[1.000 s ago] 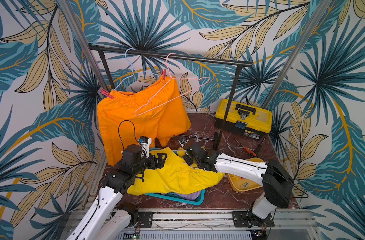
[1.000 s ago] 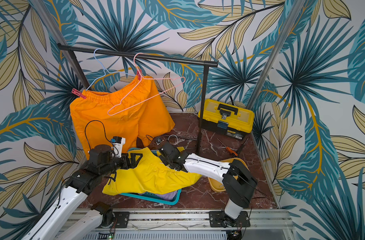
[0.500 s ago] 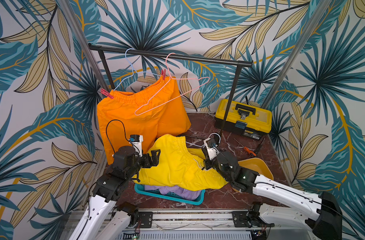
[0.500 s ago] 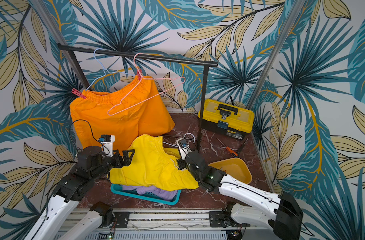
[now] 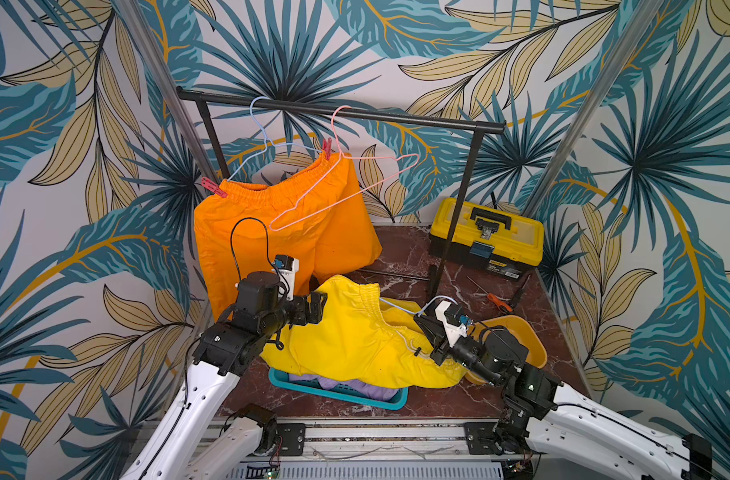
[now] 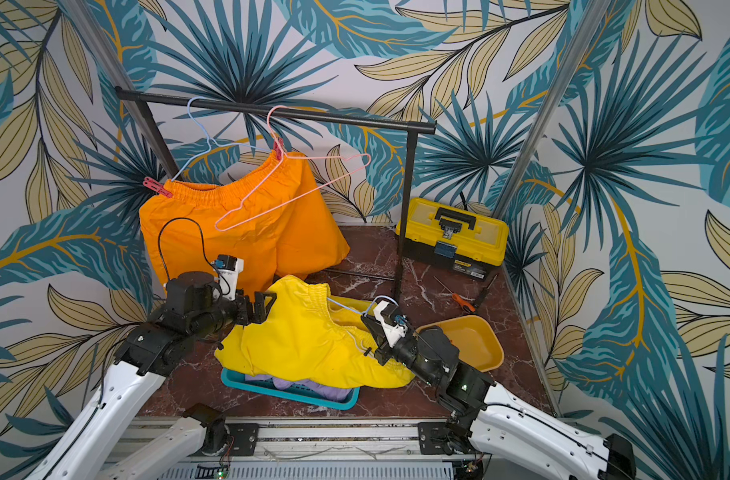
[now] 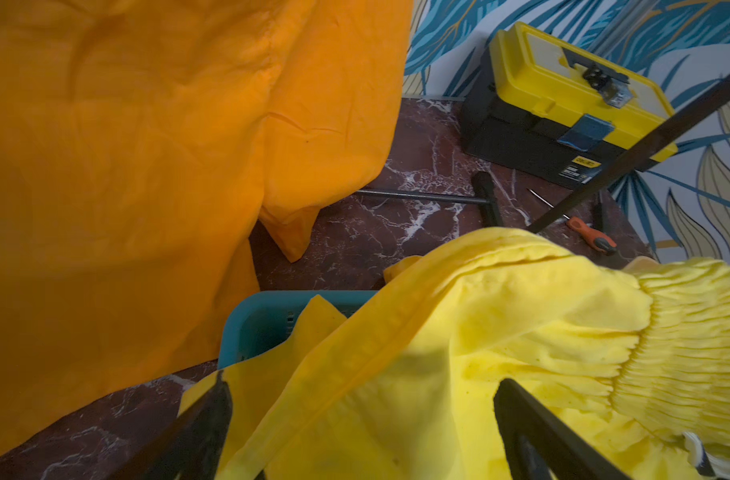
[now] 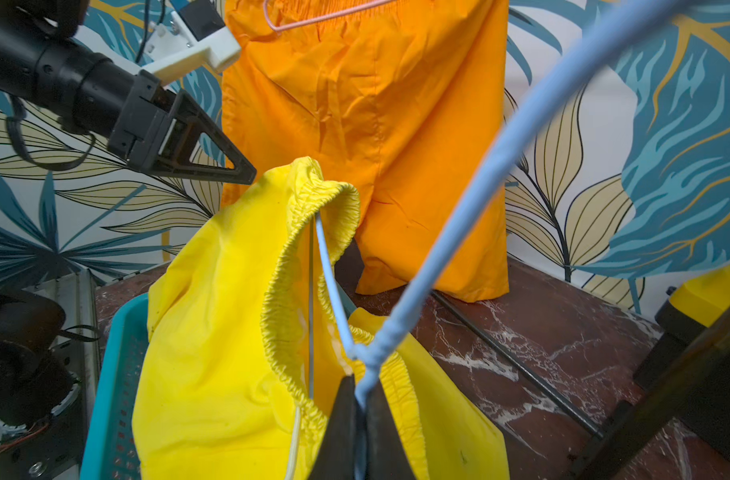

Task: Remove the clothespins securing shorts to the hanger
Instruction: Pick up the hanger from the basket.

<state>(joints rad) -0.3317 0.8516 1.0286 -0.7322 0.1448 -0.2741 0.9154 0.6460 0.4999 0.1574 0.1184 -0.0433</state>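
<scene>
My left gripper grabs the yellow shorts by their side edge below the waistband next, since the waistband stays open to draw the hanger out.
Orange shorts [image 5: 280, 237] hang from a blue hanger [image 5: 255, 124] on the rack. Two red clothespins pin them, one at the waistband's left end [image 5: 214, 188] and one at its right [image 5: 326, 147]. Yellow shorts [image 5: 355, 340] lie draped over a teal basket [image 5: 338, 392], with lilac shorts [image 5: 355, 384] beneath. My right gripper [image 8: 361, 399] is shut on the neck of a pale blue hanger [image 8: 334, 291] that runs inside the yellow waistband. No clothespin shows on the yellow shorts. My left gripper [image 5: 317, 307] stands open just over their left edge, holding nothing.
An empty pink hanger [image 5: 346, 195] hangs in front of the orange shorts. The rack's right post [image 5: 454, 216] stands beside the basket. Behind it are a yellow toolbox [image 5: 486, 237] and an orange-handled screwdriver [image 5: 498, 301]. A yellow tub [image 5: 517, 336] sits under my right arm.
My right arm has drawn back to the front right with the pale blue hanger, pulling the yellow waistband up and over. The left gripper has stayed open, shifting only slightly.
</scene>
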